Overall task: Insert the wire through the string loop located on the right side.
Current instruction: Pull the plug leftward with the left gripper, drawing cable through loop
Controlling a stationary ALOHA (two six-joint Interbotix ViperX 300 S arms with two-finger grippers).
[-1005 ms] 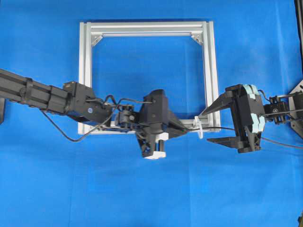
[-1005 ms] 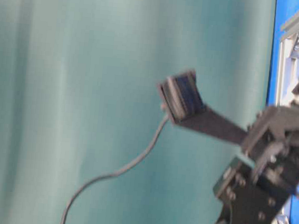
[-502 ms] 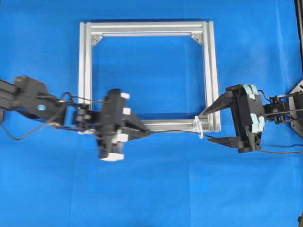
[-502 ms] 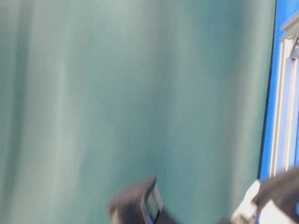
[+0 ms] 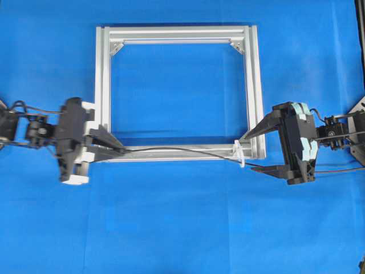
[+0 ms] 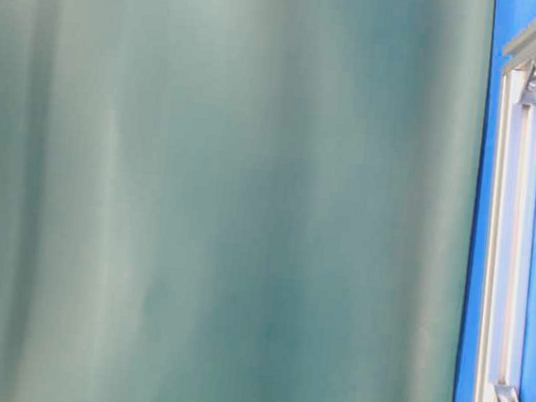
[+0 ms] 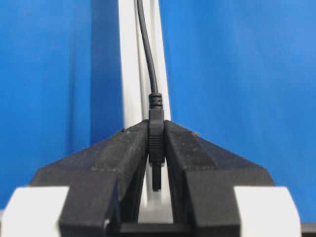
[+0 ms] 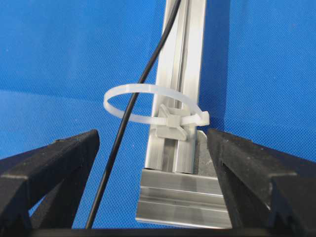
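I need to keep holding the plug with my left gripper, because in the left wrist view the wire's plug [image 7: 156, 143] is still between my fingers, a little above the near bar [image 7: 133, 74].
The wire [image 5: 177, 150] is a thin black cable lying along the near bar of the aluminium frame [image 5: 177, 34]. My left gripper [image 5: 117, 150] sits at the frame's near left corner, shut on the wire's plug [image 7: 156, 140], and the cable [image 7: 147, 59] leads away over the bar. The whitish cable-tie loop [image 5: 240, 153] is tied near the frame's near right corner. In the right wrist view the wire [image 8: 129, 111] passes through the loop [image 8: 143, 87] and runs on toward the right arm. My right gripper [image 5: 249, 153] stands wide open around that corner, its jaws empty [image 8: 153, 143].
A blue cloth covers the table. The table-level view shows mostly a green curtain [image 6: 221, 196], with one frame bar [image 6: 502, 233] at its right edge. A dark mount [image 5: 359, 131] stands at the far right edge.
My left gripper has travelled left along the near bar, from beside the loop to the left corner, drawing the wire through the loop. The right arm has stayed still.
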